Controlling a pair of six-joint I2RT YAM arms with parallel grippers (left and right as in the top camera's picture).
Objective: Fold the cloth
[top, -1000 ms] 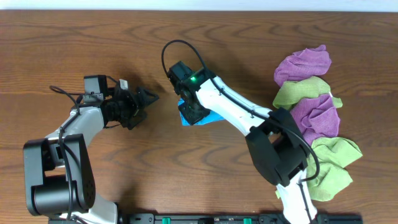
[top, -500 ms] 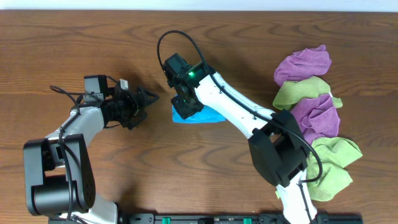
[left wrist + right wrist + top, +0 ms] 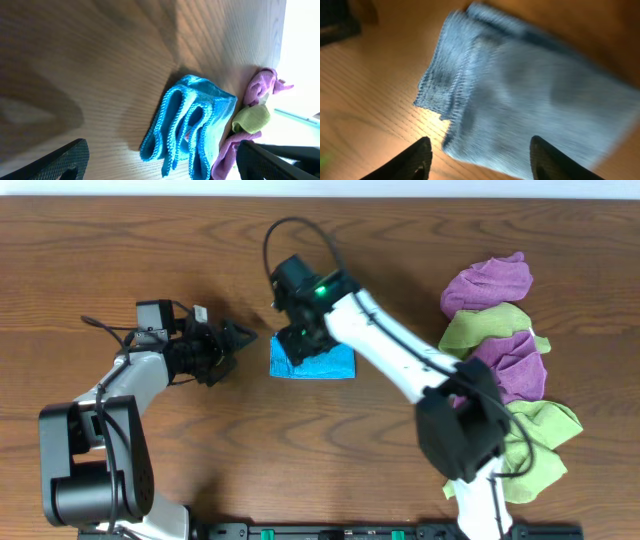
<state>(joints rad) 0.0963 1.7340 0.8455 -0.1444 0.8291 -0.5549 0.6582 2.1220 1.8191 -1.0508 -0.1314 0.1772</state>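
I will next grab the cloth's stacked edges with my left gripper and pinch the layers together, so I can set the cloth aside still folded.
The blue cloth (image 3: 314, 363) lies folded into a small rectangle on the table's middle; its stacked edges (image 3: 186, 130) show in the left wrist view. My right gripper (image 3: 297, 338) hovers over the cloth's far left part, open, its fingers (image 3: 415, 159) apart above the fabric (image 3: 530, 95) and holding nothing. My left gripper (image 3: 238, 338) hovers over the table a little left of the cloth, wide open and empty, its pads (image 3: 65, 160) framing the cloth from a distance.
A heap of purple cloths (image 3: 490, 280) and green cloths (image 3: 535, 445) lies along the right side of the wooden table (image 3: 200, 440). The right arm (image 3: 400, 360) stretches diagonally over the table's middle.
My right gripper carried the cloth's edge leftward, laid it down and opened, letting it go. The cloth now lies flatter and wider. The left arm stayed still.
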